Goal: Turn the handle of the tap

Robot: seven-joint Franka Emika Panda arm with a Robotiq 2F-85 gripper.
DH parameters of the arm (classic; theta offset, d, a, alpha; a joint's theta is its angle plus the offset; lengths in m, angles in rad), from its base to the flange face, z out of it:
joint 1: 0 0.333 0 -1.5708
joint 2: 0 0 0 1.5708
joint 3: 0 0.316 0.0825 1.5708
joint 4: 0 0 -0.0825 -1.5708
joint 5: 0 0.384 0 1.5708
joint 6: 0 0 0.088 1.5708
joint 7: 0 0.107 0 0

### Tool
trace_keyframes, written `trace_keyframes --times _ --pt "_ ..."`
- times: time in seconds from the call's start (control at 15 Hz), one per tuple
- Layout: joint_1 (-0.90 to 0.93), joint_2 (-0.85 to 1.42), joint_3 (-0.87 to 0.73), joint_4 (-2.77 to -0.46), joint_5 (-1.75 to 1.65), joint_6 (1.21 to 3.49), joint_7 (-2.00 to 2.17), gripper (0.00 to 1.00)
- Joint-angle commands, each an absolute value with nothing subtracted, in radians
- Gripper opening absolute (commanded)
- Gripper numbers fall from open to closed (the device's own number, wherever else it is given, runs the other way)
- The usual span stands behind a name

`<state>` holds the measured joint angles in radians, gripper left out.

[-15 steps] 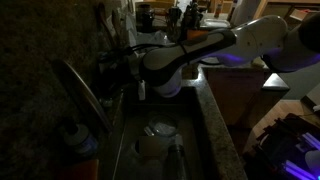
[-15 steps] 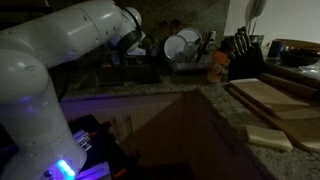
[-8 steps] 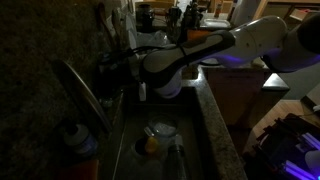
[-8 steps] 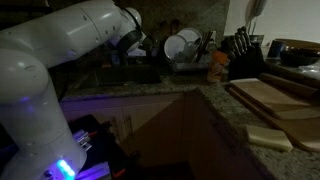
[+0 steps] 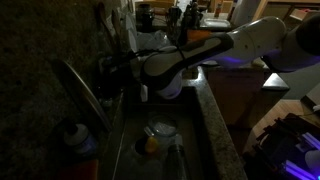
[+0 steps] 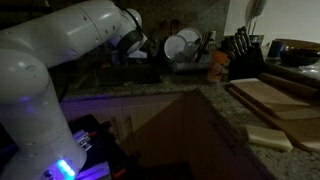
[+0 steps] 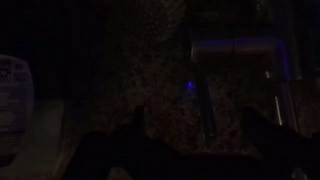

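Note:
I should grab the thin shiny metal rod (image 7: pixel 205 105) to turn the tap's handle.
The tap (image 5: pixel 78 88) is by the wall behind the sink (image 5: pixel 195 120), mostly hidden by my gripper. My gripper (image 5: pixel 108 72) reaches in at the wall behind the sink, close to the tap's base. In the dark wrist view, the gripper (image 7: pixel 198 128) is open, its fingers (image 7: pixel 136 126) standing wide apart. A thin shiny metal rod (image 7: pixel 205 105) runs between them without touching either. A short horizontal silvery bar (image 7: pixel 235 47) sits above it. Which piece is the handle I cannot tell. The white arm hides the gripper in an exterior view (image 6: pixel 128 45).
A dark-capped bottle (image 5: pixel 76 140) stands in front of the tap, and a clear glass container and another bottle (image 5: pixel 158 132) lie in the sink. A dish rack with a white bowl (image 6: pixel 182 45), a knife block (image 6: pixel 243 55) and wooden cutting boards (image 6: pixel 272 98) fill the counter.
The arm has stayed almost where it was. A yellowish thing in the sink shows more clearly than a second ago.

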<state>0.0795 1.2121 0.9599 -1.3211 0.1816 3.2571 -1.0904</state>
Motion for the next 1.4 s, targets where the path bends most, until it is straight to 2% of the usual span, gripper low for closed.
trace_keyframes --times 0.0,0.07,0.73,0.87,0.93,1.33 --pt "0.079 1.232 0.981 -1.309 0.169 3.259 -1.102 0.71" --pt "0.077 1.240 0.992 -1.306 0.162 3.258 -1.107 0.70" --pt "0.081 1.172 0.912 -1.345 0.183 3.265 -1.076 0.02" --pt "0.071 1.194 0.946 -1.340 0.159 3.278 -1.101 0.00" --pt "0.072 1.190 0.942 -1.343 0.148 3.282 -1.109 0.02" --pt "0.074 1.087 0.812 -1.414 0.115 3.273 -1.106 0.02"
